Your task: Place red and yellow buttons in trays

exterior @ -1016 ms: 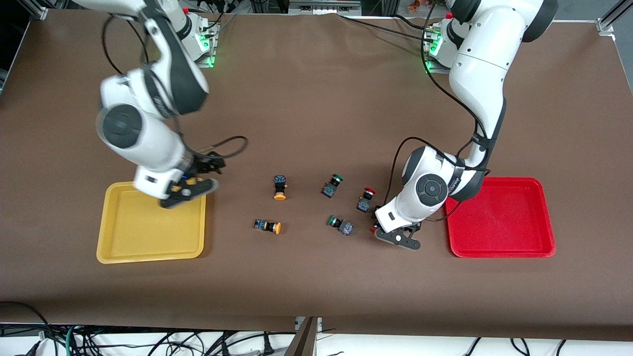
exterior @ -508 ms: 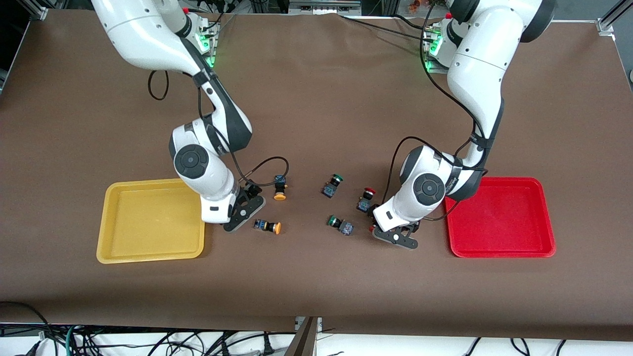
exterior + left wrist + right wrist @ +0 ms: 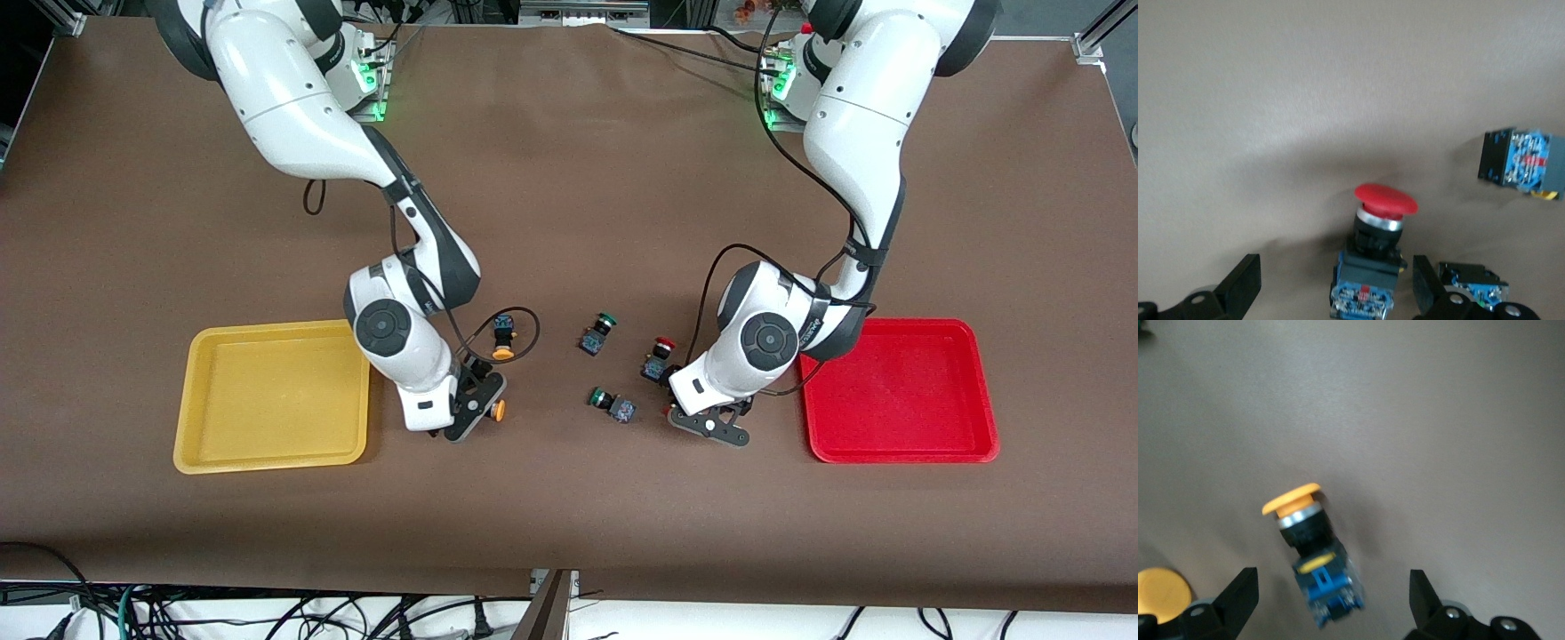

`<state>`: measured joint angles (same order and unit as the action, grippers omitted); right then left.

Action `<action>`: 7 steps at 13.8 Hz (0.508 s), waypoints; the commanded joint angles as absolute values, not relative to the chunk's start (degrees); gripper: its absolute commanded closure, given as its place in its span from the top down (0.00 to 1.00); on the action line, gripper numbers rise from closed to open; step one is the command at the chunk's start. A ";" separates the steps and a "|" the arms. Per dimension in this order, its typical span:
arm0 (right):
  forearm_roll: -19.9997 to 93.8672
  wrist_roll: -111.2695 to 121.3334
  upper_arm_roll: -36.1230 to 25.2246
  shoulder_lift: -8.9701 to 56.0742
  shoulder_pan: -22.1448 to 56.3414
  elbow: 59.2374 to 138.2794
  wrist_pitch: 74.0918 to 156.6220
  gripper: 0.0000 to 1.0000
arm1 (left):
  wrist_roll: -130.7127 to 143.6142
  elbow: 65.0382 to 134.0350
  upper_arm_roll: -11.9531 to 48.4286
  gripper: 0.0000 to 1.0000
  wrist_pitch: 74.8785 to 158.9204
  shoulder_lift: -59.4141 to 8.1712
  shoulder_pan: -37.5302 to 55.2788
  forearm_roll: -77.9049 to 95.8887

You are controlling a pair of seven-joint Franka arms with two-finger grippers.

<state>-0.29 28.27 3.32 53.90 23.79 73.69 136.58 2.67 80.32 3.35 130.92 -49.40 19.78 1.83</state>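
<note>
The left gripper needs to place the red button in the red tray, so it needs to grab the red button by its blue switch body next.
A red button (image 3: 1373, 267) lies on the table between the spread fingers of my open left gripper (image 3: 1335, 297), touching neither; in the front view the left gripper (image 3: 711, 425) hides it. Another red button (image 3: 659, 359) lies just beside, farther from the camera. My open right gripper (image 3: 1331, 600) straddles a yellow button (image 3: 1313, 553) without touching it; its cap (image 3: 500, 410) peeks out by the right gripper (image 3: 474, 412). A second yellow button (image 3: 504, 339) lies farther from the camera. The yellow tray (image 3: 267, 400) and red tray (image 3: 898, 391) hold nothing.
Two green-capped switches (image 3: 598, 332) (image 3: 613, 405) lie between the two grippers. A blue-grey switch body (image 3: 1521, 160) and another one (image 3: 1471, 287) lie close to the left gripper's fingers. The second yellow cap (image 3: 1161, 593) sits just outside the right gripper.
The right arm swung from over the yellow tray to the yellow button nearer the camera. The left gripper's jaws spread wider around the red button; the hand barely shifted.
</note>
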 commanded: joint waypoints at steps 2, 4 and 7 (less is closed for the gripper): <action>0.44 29.01 3.34 55.28 23.73 71.54 137.20 0.91 | -0.08 80.24 3.60 1.00 128.76 -49.48 19.60 2.81; 0.53 29.00 3.34 55.20 23.56 71.54 136.93 0.62 | 0.00 80.60 3.60 1.00 128.76 -49.48 19.77 2.81; 0.70 29.00 3.34 55.11 23.12 71.72 136.67 0.10 | 0.00 80.51 3.60 0.78 128.85 -49.57 20.21 2.81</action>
<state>-0.26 28.26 3.18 54.62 23.67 72.75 137.20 1.70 80.83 3.69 129.37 -49.44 19.79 1.83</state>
